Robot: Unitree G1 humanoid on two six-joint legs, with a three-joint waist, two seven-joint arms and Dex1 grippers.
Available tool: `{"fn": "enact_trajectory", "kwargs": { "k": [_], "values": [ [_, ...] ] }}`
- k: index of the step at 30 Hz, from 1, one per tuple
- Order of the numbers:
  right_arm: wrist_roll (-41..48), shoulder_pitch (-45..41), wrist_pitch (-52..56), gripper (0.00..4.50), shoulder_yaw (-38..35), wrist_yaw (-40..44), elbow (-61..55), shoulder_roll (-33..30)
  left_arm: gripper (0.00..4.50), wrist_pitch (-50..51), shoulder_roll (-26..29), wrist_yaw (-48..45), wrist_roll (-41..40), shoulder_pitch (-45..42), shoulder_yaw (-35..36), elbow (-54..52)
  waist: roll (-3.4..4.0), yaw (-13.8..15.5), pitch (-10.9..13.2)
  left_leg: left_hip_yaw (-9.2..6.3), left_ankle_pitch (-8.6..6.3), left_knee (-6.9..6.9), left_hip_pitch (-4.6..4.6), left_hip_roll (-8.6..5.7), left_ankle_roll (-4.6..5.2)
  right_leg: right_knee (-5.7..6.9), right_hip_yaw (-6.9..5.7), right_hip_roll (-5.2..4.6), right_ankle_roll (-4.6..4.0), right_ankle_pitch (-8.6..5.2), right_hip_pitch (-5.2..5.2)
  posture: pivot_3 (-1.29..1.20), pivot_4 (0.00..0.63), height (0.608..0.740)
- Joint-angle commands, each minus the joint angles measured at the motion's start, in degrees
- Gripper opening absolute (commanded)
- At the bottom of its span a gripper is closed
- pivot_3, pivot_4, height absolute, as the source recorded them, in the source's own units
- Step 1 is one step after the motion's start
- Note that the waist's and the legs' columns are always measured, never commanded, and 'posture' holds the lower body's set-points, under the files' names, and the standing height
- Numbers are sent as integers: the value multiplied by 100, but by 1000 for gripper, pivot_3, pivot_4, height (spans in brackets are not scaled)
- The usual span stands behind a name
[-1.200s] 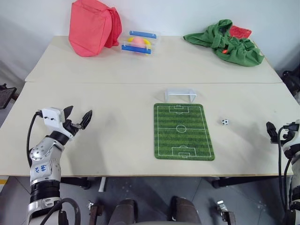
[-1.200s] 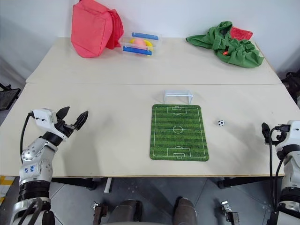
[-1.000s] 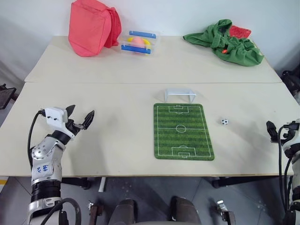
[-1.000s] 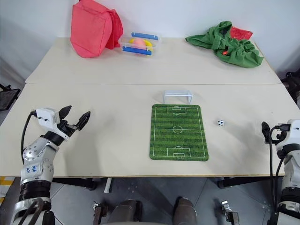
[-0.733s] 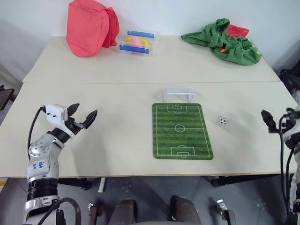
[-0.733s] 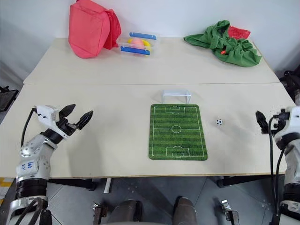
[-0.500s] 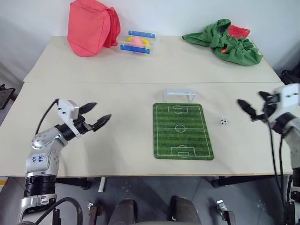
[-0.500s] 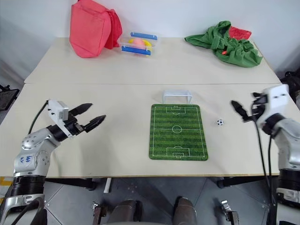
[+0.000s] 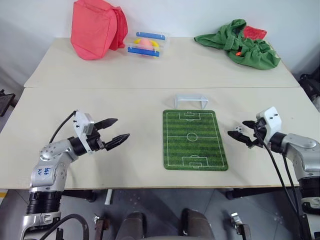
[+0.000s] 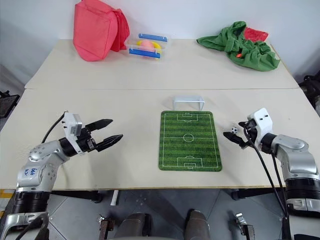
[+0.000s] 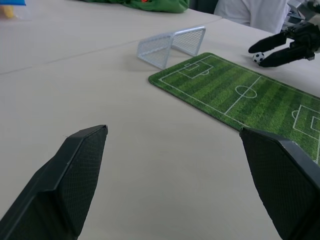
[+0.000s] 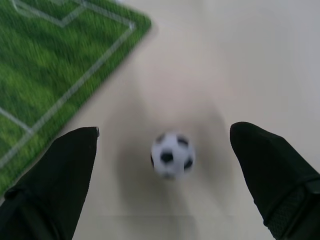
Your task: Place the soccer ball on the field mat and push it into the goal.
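Note:
The soccer ball [image 9: 239, 129] [image 12: 172, 155] sits between both black fingers, low at the table, and closing now would catch the ball, so it is time for my right gripper to close.
The tiny black-and-white soccer ball [image 9: 239, 129] lies on the bare tabletop just right of the field mat [image 9: 194, 140], a striped green rectangle with white lines. The small white goal [image 9: 191, 100] stands at the mat's far end. My right gripper [image 9: 236, 128] is open and low over the table, pointing left. Its two fingers straddle the ball [image 12: 172, 155] and touch neither side of it. My left gripper [image 9: 122, 128] hangs open and empty over the table well left of the mat, pointing toward it.
Along the far table stand a red bag [image 9: 95, 27], a clear box with blue bars [image 9: 146, 44] holding a pink-and-yellow ball, and a crumpled green cloth [image 9: 239, 42]. A seam runs between the two tables. A person in white [image 11: 250, 11] sits beyond the right edge.
My right gripper swung in from the table's right edge to the ball and now straddles it. The left gripper turned and moved right toward the mat. The ball stayed put.

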Motion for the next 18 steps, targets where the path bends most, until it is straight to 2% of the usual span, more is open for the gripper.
{"fn": "enact_trajectory", "kwargs": {
  "k": [1,4,12,14,18],
  "values": [
    [-49,37,-61,4266,-110,20,-29,-1,4500,-9,21,8,-118,0,87,-231,0,0,0,2,0,1,1,0,0,0,2,0,-1,0,0,0,150,740],
    [-80,-3,-204,3545,-90,5,70,73,4500,-18,2,7,-99,-64,62,-168,0,0,0,2,0,2,1,1,0,1,2,1,-1,1,0,0,150,740],
    [-98,-202,-334,882,-139,6,-4,158,4500,-92,-58,-151,-97,-110,-30,-94,0,-11,0,3,0,5,2,3,-1,3,4,3,-3,2,0,0,150,740],
    [-13,-172,-234,837,-196,69,-367,76,4500,-117,-54,-269,-131,-51,-40,-112,0,-9,0,3,-1,6,2,3,-1,3,4,3,-3,2,0,0,150,740],
    [406,-106,416,837,-45,418,-1799,-32,4500,-268,48,-877,-245,241,-77,-189,4,-21,1,12,-1,0,2,5,-2,7,12,4,-3,2,-12,0,150,740]
  ]
}}
